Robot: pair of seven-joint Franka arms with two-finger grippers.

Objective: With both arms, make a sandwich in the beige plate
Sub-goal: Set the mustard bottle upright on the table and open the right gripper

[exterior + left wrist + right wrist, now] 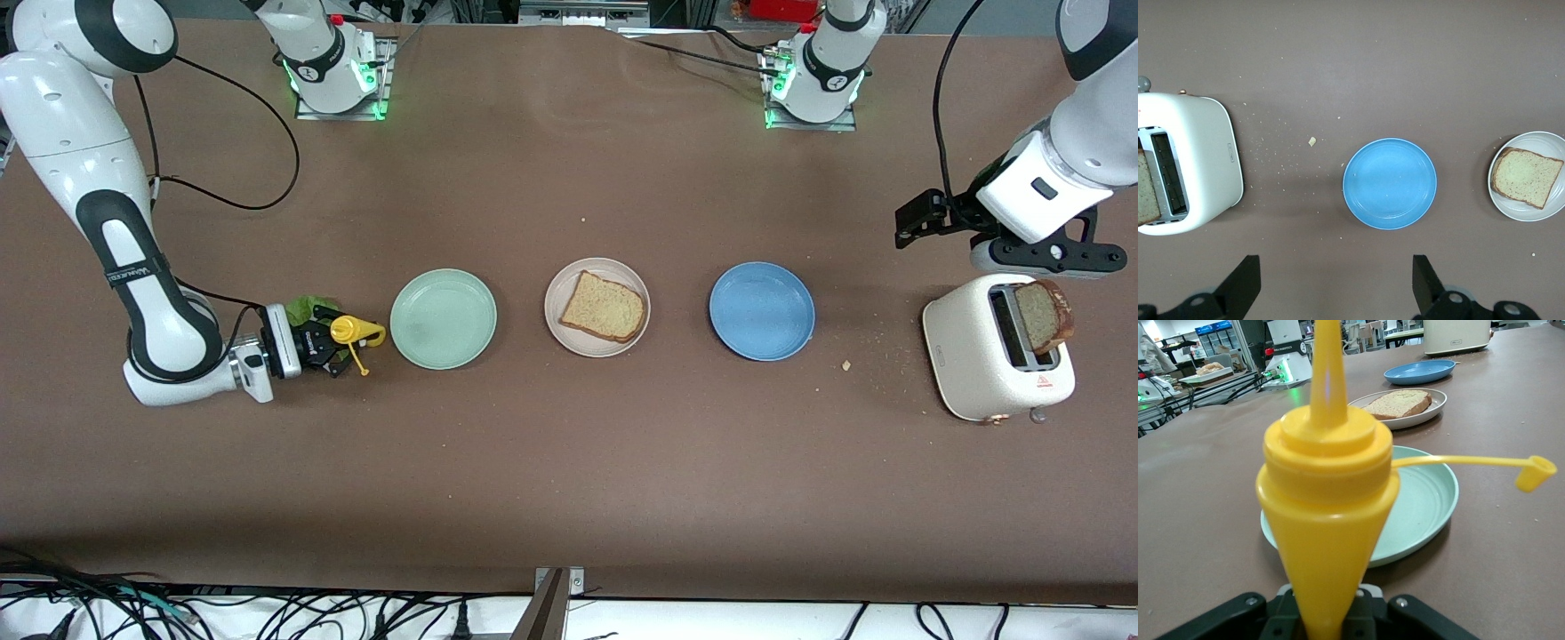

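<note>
The robot's right gripper should open now, because the yellow squeeze bottle is upright beside the light green plate, where it is to be left.
No sandwich is in view. One tan bread slice point(603, 307) lies on the beige plate point(569, 333) at mid-table, also the beige plate point(1525, 215) with bread point(1527, 177). A second slice point(1042, 316) stands in the white toaster point(978, 373). A green lettuce leaf point(307, 309) lies on the table beside my right gripper point(331, 348), which sits low at the right arm's end, shut on a yellow squeeze bottle point(351, 332). The bottle point(1328, 500) fills the right wrist view, cap hanging open. My left gripper point(920, 220) hangs open over the table beside the toaster, its fingers point(1245, 280) holding nothing.
A mint-green plate point(443, 318) lies next to the bottle. A blue plate point(762, 311) lies between the beige plate and the toaster. Crumbs point(846, 364) dot the brown table near the toaster. Cables trail along the table's front edge.
</note>
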